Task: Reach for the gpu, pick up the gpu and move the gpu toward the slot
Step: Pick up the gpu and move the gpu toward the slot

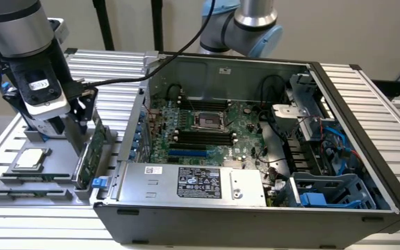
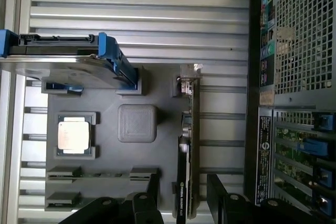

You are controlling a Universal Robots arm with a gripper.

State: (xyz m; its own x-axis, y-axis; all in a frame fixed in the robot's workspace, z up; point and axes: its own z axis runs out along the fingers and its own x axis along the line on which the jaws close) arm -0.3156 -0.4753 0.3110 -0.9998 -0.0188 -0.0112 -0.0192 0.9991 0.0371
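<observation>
The GPU's lower corners are enclosed by the grey holders of the tray (image 1: 83, 194), so my gripper will next grip the GPU by its free upper edge (image 1: 96, 130) to pick it up.
The gpu (image 2: 190, 145) stands on edge in the grey fixture tray (image 2: 105, 108), a thin dark card with a green board and a silver bracket at one end. In the exterior view the gpu (image 1: 91, 148) is just outside the computer case's left wall. My gripper (image 2: 184, 182) is open and straddles the card, one black finger (image 2: 153, 190) on each side with a gap to the board. In the exterior view the gripper (image 1: 77, 122) hangs low over the tray, above the card's far end. The blue slot (image 1: 187, 153) lies on the motherboard inside the case.
The tray also holds a silver hard drive with blue rails (image 2: 68, 64), a square processor chip (image 2: 75, 136) and memory sticks (image 2: 63, 174). The open computer case (image 1: 255, 156) stands close beside the tray, its perforated rear panel (image 2: 304, 35) near the card. My arm's base (image 1: 245, 26) is behind the case.
</observation>
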